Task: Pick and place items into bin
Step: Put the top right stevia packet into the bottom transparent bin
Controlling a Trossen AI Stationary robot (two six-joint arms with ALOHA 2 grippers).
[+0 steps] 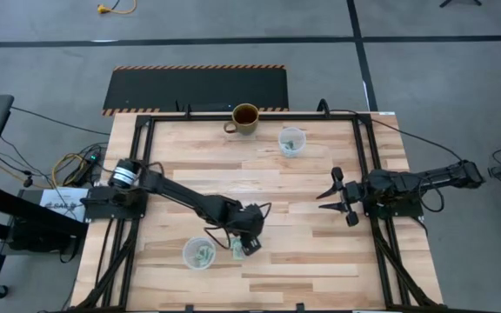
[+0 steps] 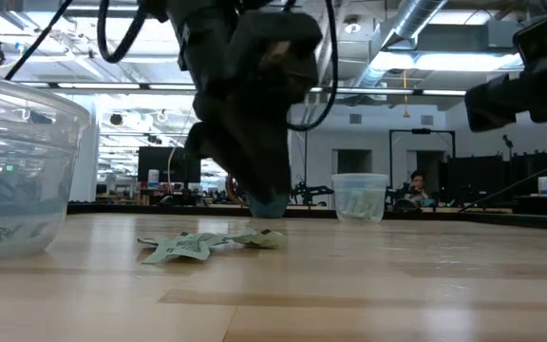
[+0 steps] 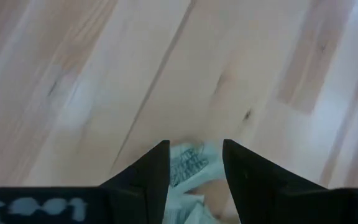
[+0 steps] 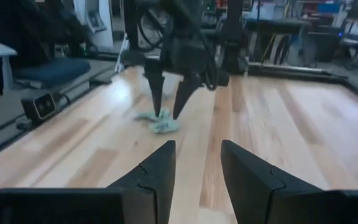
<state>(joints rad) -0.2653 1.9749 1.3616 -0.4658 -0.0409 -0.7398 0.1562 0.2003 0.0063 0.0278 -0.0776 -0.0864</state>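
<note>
The mint-green wrapped piece goes in the clear cup, so the robot's left gripper next needs to pick it up by its crinkled wrapper edge point(image 3: 194, 162).
A few pale mint-green crinkly wrapped pieces point(image 1: 237, 250) lie in a small heap on the wooden table point(image 1: 303, 243), seen low down as pieces point(image 2: 207, 244). My left gripper point(image 1: 243, 246) stands open right over them, fingers pointing down. A wrapped piece point(image 3: 188, 163) shows between its fingers. From the right wrist view, the left gripper point(image 4: 166, 112) straddles the heap point(image 4: 160, 122). A clear plastic cup point(image 1: 199, 253) holding more such pieces stands just left of the heap. My right gripper point(image 1: 336, 196) waits open at the table's right side. My left gripper comes at the heap of wrapped pieces from above, pointing down, with one finger point(image 3: 157, 171) on each side of a piece point(image 3: 194, 155) that lies on the table. I cannot tell whether the fingers touch it.
A second clear cup point(image 1: 291, 141) with mint pieces stands toward the far edge, with a brown mug point(image 1: 245, 118) beside it. Black frame rails point(image 1: 368, 174) run along the table's sides. Bare wood lies between the two arms.
</note>
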